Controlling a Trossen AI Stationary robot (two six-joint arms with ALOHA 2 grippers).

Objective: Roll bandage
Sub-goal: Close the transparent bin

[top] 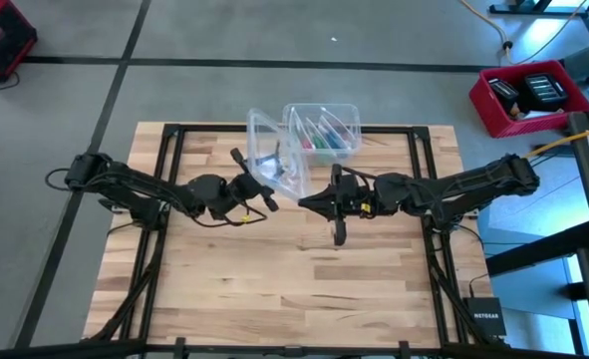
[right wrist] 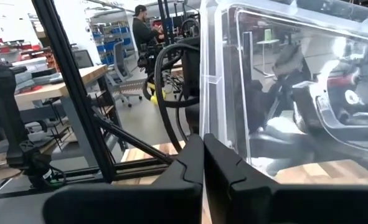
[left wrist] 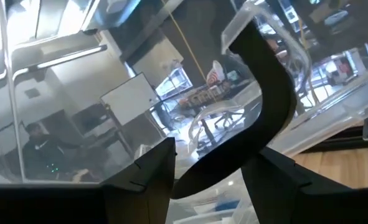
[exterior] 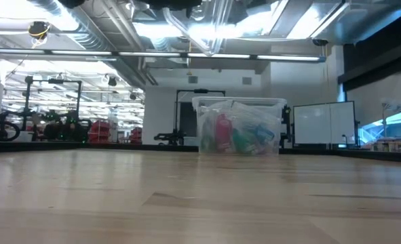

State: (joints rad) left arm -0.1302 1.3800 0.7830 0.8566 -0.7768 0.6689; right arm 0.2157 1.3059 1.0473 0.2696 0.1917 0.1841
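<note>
The lid is broad, flat plastic, and my left gripper will grab it next by its dark curved handle (left wrist: 249, 134), since that handle stands out from the plastic.
No blue bandage shows plainly in any view. A clear plastic box (top: 322, 130) (exterior: 239, 129), holding pink and green packets, rests on its base at the table's far middle. In front of it a clear plastic lid (top: 274, 155) is up in the air and tilted, between my two grippers. My right gripper (top: 304, 199) (right wrist: 203, 140) is shut at the lid's near right corner. My left gripper (top: 261, 189) (left wrist: 208, 165) is at the lid's near left side, fingers apart. A dark curved strip (left wrist: 264, 99) shows between them. My right gripper pinches the clear lid's edge (right wrist: 208, 118) between its two shut fingers, coming in level from the table's right. The lid is lifted clear of the table and stands tilted. My left gripper: I cannot tell whether its fingers touch the lid or the dark strip.
The wooden table (top: 304, 289) has bare boards in its near half, under and in front of both arms. Black frame rails (top: 169, 199) run along its left and right sides. A red bin (top: 528, 95) stands on the floor beyond the right side.
</note>
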